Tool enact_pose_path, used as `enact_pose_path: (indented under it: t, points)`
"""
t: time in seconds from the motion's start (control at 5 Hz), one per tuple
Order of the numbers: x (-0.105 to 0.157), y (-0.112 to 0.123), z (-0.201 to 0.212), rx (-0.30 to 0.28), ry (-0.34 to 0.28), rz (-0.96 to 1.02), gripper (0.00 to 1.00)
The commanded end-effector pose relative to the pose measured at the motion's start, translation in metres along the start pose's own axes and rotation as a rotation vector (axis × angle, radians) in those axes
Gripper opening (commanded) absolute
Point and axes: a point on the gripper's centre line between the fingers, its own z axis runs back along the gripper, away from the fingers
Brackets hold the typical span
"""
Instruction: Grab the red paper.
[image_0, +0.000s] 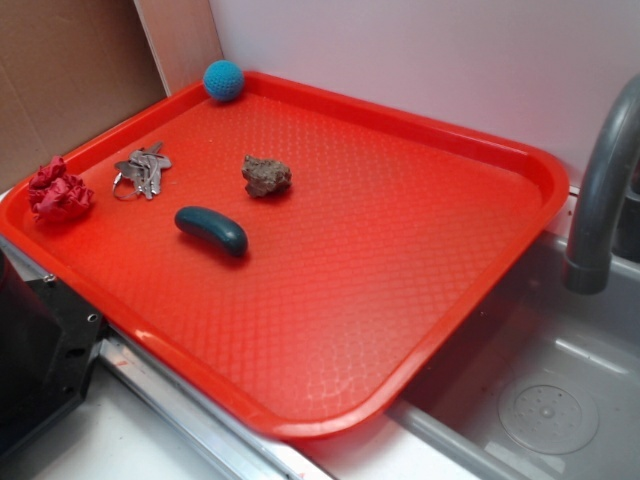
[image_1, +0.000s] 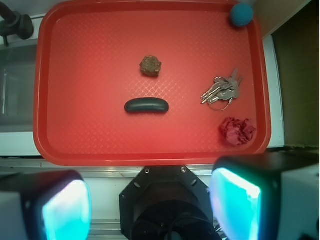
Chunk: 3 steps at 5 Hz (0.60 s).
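Observation:
My gripper next needs to grab the paper by its crumpled sides, to pick the red paper (image_0: 58, 191) off the orange-red tray.
The red paper (image_0: 58, 191) is a wrinkly dark-red wad at the left corner of the orange-red tray (image_0: 400, 330). In the wrist view the red paper (image_1: 237, 131) lies at the tray's (image_1: 75, 125) near right corner. My gripper (image_1: 150, 207) is open and empty, high above the robot base, short of the tray's near edge. Its two fingers (image_1: 235, 205) show as blurred cyan pads at the bottom of the wrist view. The gripper is out of the exterior view.
On the tray are a bunch of keys (image_0: 142, 172), a brown rock (image_0: 266, 176), a dark teal oblong object (image_0: 211, 230) and a blue ball (image_0: 223, 80). A sink (image_0: 560, 400) with a grey faucet (image_0: 600, 190) lies to the right. The black robot base (image_1: 167, 205) sits below the gripper.

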Motion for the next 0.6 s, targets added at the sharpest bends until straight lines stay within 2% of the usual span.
enact_pose_path:
  t: [0.0, 0.2, 0.4]
  points:
    - [0.000, 0.000, 0.000, 0.000, 0.000, 0.000, 1.00]
    - [0.011, 0.051, -0.050, 0.065, 0.037, 0.207, 1.00]
    - [0.014, 0.099, -0.079, 0.120, -0.012, 0.334, 1.00]
